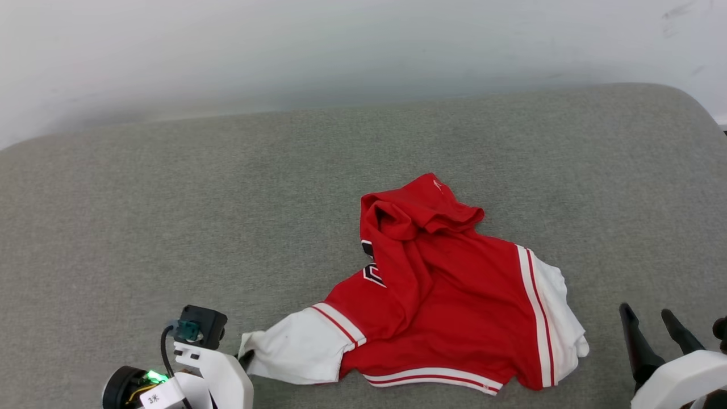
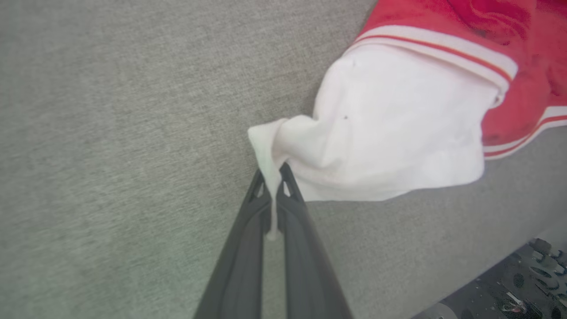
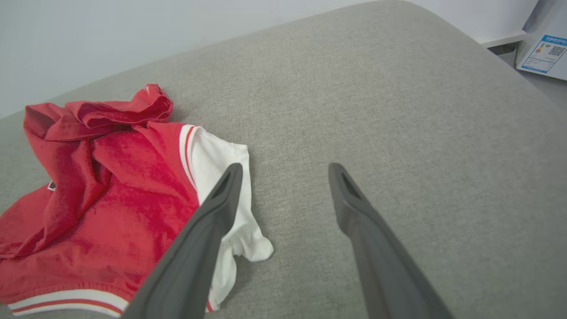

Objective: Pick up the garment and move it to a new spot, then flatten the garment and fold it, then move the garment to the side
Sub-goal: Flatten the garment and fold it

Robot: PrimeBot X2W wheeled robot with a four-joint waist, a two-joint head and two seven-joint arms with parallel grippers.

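My right gripper is to pinch the jersey next by its rumpled white sleeve edge [image 1: 579, 344], where folds stand up, since the red body [image 1: 470, 307] still lies bunched and needs to be spread by both sleeves.
The garment [image 1: 448, 301], a red jersey with white, red-striped sleeve ends, lies crumpled on the grey cushion. My left gripper [image 2: 273, 170] is shut on the edge of its white left sleeve end [image 2: 390, 128], a thin strip of cloth pinched between the fingers. In the head view that gripper [image 1: 245, 359] sits at the lower left, touching the sleeve tip. My right gripper [image 3: 285, 170] hovers open just right of the other white sleeve end [image 3: 226, 195], nothing between its fingers; it also stands at the lower right [image 1: 647, 318]. Bits of black lettering [image 1: 372, 272] peek from a fold.
The grey fabric cushion [image 1: 227, 216] spreads wide to the left and behind the jersey, ending at a pale wall [image 1: 341, 51]. Its rounded right corner [image 3: 465, 57] drops off near a white box with a label [image 3: 547, 53]. The front edge [image 2: 509, 248] lies close below the sleeve.
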